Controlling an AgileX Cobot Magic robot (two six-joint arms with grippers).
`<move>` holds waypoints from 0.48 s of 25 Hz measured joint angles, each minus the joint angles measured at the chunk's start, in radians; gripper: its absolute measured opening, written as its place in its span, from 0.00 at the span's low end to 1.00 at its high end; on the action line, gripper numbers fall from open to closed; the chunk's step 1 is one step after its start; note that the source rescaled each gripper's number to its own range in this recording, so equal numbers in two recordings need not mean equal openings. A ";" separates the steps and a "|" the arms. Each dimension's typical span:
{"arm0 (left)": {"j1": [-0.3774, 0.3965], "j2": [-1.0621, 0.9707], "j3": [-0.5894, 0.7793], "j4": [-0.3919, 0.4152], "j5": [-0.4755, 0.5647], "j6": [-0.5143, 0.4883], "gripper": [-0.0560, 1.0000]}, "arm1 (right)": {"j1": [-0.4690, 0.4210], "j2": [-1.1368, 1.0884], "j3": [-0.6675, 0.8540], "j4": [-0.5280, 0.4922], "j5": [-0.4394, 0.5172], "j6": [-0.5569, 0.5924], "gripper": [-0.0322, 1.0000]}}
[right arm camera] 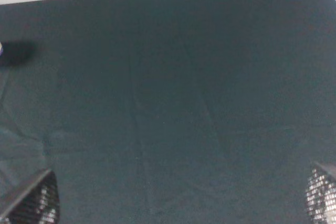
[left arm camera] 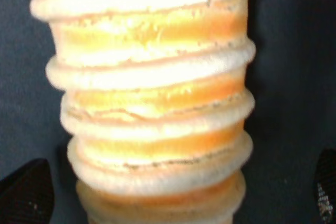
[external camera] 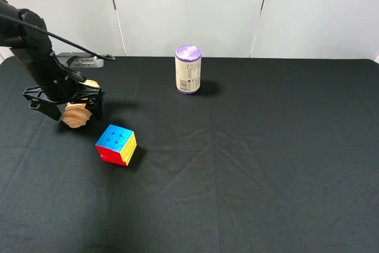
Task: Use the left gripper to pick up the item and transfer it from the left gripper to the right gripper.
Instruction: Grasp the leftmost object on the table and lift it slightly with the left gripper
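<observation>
I should grab the roll by its narrow tapered end (left arm camera: 160,205) with my left gripper next. That leaves the ribbed roll's wide end free for my right gripper.
The item (external camera: 76,115), a tan ribbed roll, lies on the black cloth at the left of the exterior view. My left gripper (external camera: 67,103) hangs right over it, open, with one finger on each side. In the left wrist view the item (left arm camera: 152,103) fills the picture. The two black fingertips (left arm camera: 26,195) stand wide apart at either side and show no contact with it. My right gripper (right arm camera: 178,198) is open and empty over bare cloth. It is out of the exterior view.
A multicoloured puzzle cube (external camera: 116,144) sits close in front and to the right of the item. A purple-lidded can (external camera: 188,69) stands upright at the back middle. A grey camera (external camera: 80,59) is mounted on my left gripper. A white wall runs behind the table.
</observation>
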 joint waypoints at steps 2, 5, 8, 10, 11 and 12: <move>0.000 0.014 -0.002 0.004 -0.016 -0.002 1.00 | 0.000 0.000 0.000 0.000 0.000 0.000 1.00; 0.000 0.030 -0.004 0.009 -0.016 -0.008 1.00 | 0.000 0.000 0.000 0.000 0.000 0.000 1.00; 0.000 0.030 -0.004 0.011 -0.018 -0.011 1.00 | 0.000 0.000 0.000 0.001 0.000 0.000 1.00; 0.000 0.030 -0.004 0.015 -0.020 -0.012 0.98 | 0.000 0.000 0.000 0.001 0.000 0.000 1.00; 0.000 0.030 -0.004 0.019 -0.021 -0.012 0.96 | 0.000 0.000 0.000 0.001 0.000 0.000 1.00; 0.000 0.030 -0.004 0.023 -0.025 -0.012 0.93 | 0.000 0.000 0.000 0.001 0.000 0.000 1.00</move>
